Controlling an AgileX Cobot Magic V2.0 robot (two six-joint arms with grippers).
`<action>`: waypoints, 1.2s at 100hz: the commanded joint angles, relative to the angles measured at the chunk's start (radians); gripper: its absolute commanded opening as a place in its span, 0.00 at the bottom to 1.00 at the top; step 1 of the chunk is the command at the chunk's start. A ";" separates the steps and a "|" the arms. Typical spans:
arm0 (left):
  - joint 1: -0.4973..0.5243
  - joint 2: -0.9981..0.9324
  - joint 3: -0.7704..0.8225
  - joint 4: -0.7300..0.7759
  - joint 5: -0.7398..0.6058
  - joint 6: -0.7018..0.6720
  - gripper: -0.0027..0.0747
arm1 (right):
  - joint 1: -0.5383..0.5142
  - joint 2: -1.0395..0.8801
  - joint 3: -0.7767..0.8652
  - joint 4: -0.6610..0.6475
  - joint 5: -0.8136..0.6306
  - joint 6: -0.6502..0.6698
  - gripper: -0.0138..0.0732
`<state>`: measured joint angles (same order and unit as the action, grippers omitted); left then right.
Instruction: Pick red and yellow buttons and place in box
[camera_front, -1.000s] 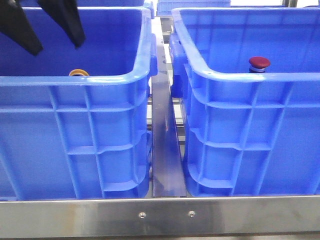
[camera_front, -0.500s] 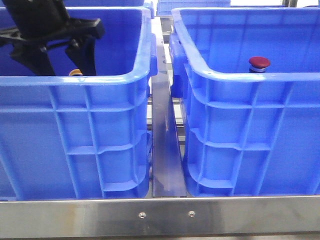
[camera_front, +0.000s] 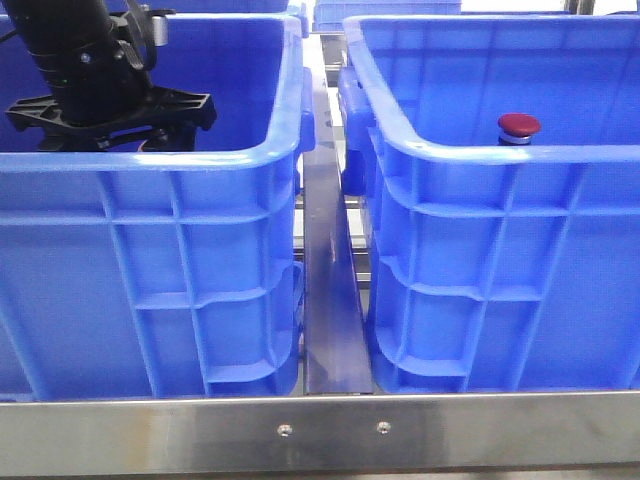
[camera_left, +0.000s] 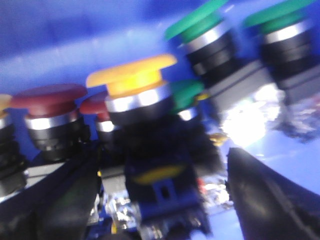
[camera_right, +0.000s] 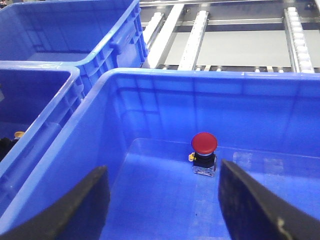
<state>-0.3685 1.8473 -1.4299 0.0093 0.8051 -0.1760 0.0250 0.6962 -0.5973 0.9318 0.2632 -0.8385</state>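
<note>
The fingers of the robot's left gripper reach down beside the yellow button's black body (camera_left: 161, 185), so the left gripper should close on the button.
In the left wrist view a yellow button (camera_left: 132, 82) with a silver collar stands between my left gripper's (camera_left: 162, 200) open fingers, with gaps on both sides. Dark red buttons (camera_left: 50, 102) stand close beside it. In the front view the left gripper (camera_front: 110, 108) is down inside the left blue box (camera_front: 150, 250), and its fingertips are hidden behind the rim. A single red button (camera_front: 519, 125) stands upright in the right blue box (camera_front: 500, 250). It also shows in the right wrist view (camera_right: 204, 142). My right gripper (camera_right: 162, 210) hangs open and empty above that box's floor.
Several green buttons (camera_left: 200, 25) crowd the left box beyond the yellow one. A metal rail (camera_front: 330, 290) runs between the two boxes. More blue crates (camera_right: 75, 30) and a roller conveyor (camera_right: 295, 35) lie beyond the right box's rim (camera_right: 200, 72).
My left arm has come down into the left box, and its gripper now hides the yellow cap in the front view. The red button in the right box has not moved.
</note>
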 joint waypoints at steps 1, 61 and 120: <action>0.003 -0.050 -0.032 -0.001 -0.052 -0.014 0.61 | -0.005 -0.004 -0.025 0.014 -0.050 -0.008 0.72; -0.030 -0.162 -0.019 0.003 -0.092 -0.014 0.07 | -0.005 -0.004 -0.025 0.014 -0.047 -0.008 0.72; -0.267 -0.485 0.178 -0.066 -0.220 0.129 0.07 | -0.005 -0.004 -0.025 0.014 -0.044 -0.008 0.72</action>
<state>-0.5938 1.4128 -1.2296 -0.0159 0.6561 -0.1209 0.0250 0.6962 -0.5973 0.9318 0.2632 -0.8385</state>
